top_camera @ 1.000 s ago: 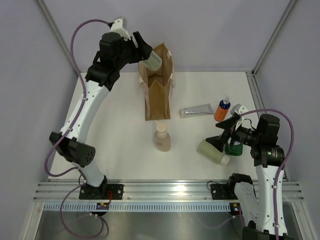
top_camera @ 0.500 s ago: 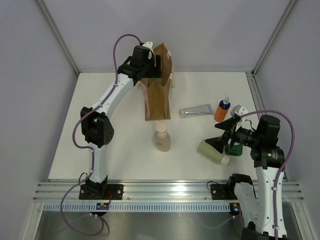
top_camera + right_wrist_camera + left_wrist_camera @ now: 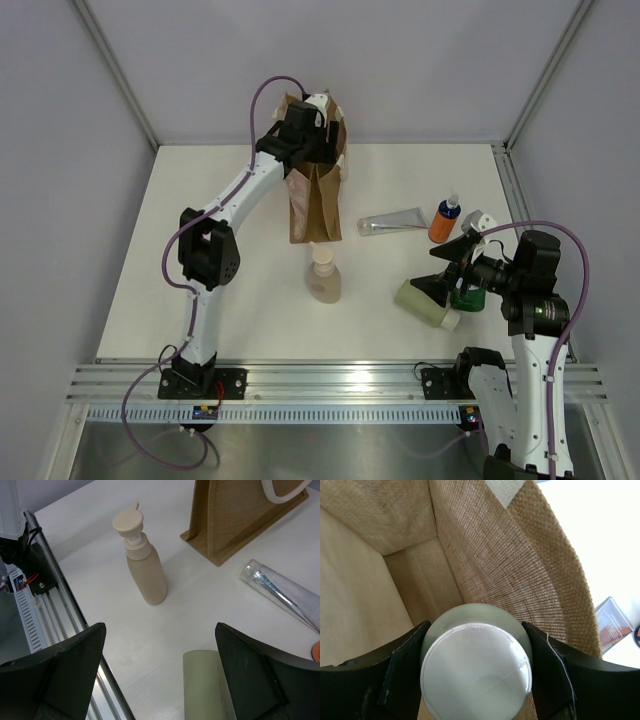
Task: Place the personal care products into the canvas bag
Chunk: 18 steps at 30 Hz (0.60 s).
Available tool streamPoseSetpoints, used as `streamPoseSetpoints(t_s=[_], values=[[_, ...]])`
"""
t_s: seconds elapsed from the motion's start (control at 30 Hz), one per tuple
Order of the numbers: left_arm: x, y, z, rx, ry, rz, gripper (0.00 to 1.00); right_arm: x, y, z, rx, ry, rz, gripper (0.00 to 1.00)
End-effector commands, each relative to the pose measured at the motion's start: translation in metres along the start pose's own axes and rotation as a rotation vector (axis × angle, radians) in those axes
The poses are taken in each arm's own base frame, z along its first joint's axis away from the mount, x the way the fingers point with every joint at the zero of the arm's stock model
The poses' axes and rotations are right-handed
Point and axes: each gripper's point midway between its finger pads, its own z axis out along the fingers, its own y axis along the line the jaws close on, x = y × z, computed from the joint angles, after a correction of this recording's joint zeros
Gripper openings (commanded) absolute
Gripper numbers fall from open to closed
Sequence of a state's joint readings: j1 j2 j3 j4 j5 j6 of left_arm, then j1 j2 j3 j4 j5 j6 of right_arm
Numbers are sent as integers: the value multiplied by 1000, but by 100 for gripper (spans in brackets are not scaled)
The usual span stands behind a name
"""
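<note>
The robot's fingers have the pale green bottle between the bag's sides, over the bag's bottom, so the left gripper needs to let go of the bottle.
My left gripper is over the open mouth of the tan canvas bag and is shut on a pale green bottle, held inside the bag above its bottom. My right gripper is open and empty above a second pale green bottle lying on the table, which also shows in the right wrist view. The beige-pink pump bottle stands upright in front of the bag. The silver tube lies beside the upright orange bottle. The dark green bottle is partly hidden under my right arm.
The white table ends at a metal rail along the near edge. Grey walls and frame posts close in the back and sides. The right wrist view shows the beige-pink bottle, the bag's base and the tube.
My left arm has swung right and forward, carrying the pale green bottle from beside the bag's rim to over and into its mouth. The right arm has not moved.
</note>
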State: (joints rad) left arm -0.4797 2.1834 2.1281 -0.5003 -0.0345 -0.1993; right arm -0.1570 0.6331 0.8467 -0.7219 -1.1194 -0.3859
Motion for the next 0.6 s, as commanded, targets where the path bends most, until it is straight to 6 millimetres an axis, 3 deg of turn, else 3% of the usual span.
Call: streamPoseSetpoints(t_s=[0.0,0.23,0.43,0.57], values=[[-51,-3,-11,1,-161,13,60,-8,2,-1,-10,-25,-27,99],[-44,-2,-12,3,-138,32,86,-6,0,0,-5,-19,-18,100],[-60,-6,-31,19,-171,48,99,-4,-2,1,-1,-13,-10,100],[-75,-11,-53,38,-204,62,99,-3,-6,0,15,-6,-9,99]])
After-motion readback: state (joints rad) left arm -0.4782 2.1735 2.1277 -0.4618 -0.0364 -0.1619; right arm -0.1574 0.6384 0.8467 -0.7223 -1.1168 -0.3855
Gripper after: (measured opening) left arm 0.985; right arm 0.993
